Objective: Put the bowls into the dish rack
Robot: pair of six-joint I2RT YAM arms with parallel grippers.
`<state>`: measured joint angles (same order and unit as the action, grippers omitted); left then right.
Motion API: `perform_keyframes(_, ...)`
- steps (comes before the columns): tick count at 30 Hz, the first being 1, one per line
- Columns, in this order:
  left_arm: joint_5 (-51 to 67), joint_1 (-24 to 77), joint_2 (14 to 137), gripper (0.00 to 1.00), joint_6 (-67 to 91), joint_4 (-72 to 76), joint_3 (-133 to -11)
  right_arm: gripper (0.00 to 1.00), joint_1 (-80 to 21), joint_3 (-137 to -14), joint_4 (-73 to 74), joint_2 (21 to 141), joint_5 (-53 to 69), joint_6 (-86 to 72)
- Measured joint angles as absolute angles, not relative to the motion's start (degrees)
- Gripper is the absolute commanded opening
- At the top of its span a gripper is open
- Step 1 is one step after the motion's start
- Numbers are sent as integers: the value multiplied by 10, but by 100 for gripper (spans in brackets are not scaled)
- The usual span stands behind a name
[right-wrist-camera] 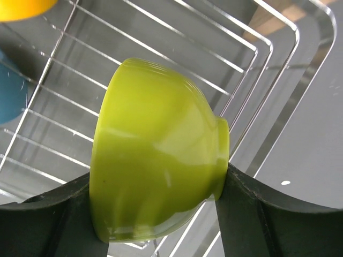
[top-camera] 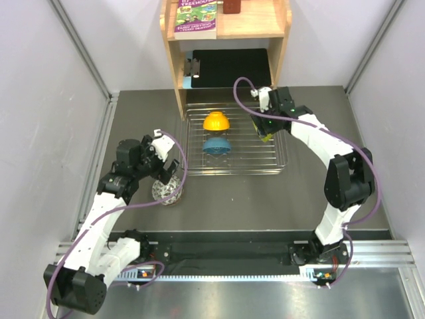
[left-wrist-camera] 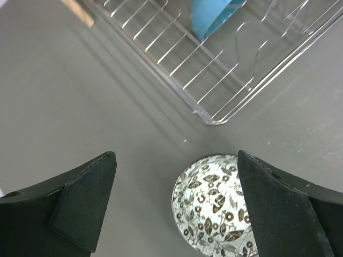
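The lime-green bowl (right-wrist-camera: 155, 155) would drop onto the rack's wires, short of the rack's shelf side, so my right gripper must lower it about 5 cm and move it about 4 cm outward before opening.
The silver wire dish rack (top-camera: 275, 158) lies in the middle of the table. An orange bowl (top-camera: 216, 121) and a blue bowl (top-camera: 216, 145) stand on edge in it. My right gripper (top-camera: 265, 130) is shut on the lime-green bowl (right-wrist-camera: 155, 155), holding it on its side over the rack's right part (right-wrist-camera: 278, 101). My left gripper (top-camera: 166, 174) is open above the white bowl with the dark pattern (left-wrist-camera: 214, 206), which sits on the table left of the rack's near corner (left-wrist-camera: 214, 119). The blue bowl (left-wrist-camera: 211, 19) shows at the top of the left wrist view. The pinkish bowl is out of view.
A wooden shelf unit (top-camera: 226, 30) stands behind the rack, with a book (top-camera: 198, 14) on its shelf and a black tray (top-camera: 232, 66) under it. Grey walls close in the left and right sides.
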<state>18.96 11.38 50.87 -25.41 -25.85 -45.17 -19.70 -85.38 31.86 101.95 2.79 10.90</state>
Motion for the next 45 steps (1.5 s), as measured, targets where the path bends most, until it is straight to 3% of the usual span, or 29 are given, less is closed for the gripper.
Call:
perform_keyframes(19,130,109,462,99,-249,-283,-420,7,-288,-868,274,1114,-261,148)
perform_keyframes(35,128,106,455,99,-237,-283,-407,11,-297,-888,236,1166,-375,194)
perform_keyframes(40,128,105,451,99,-236,-283,-406,27,-304,-901,231,1183,-397,205)
perform_keyframes(45,128,105,446,99,-235,-283,-401,52,-313,-913,232,1197,-413,213)
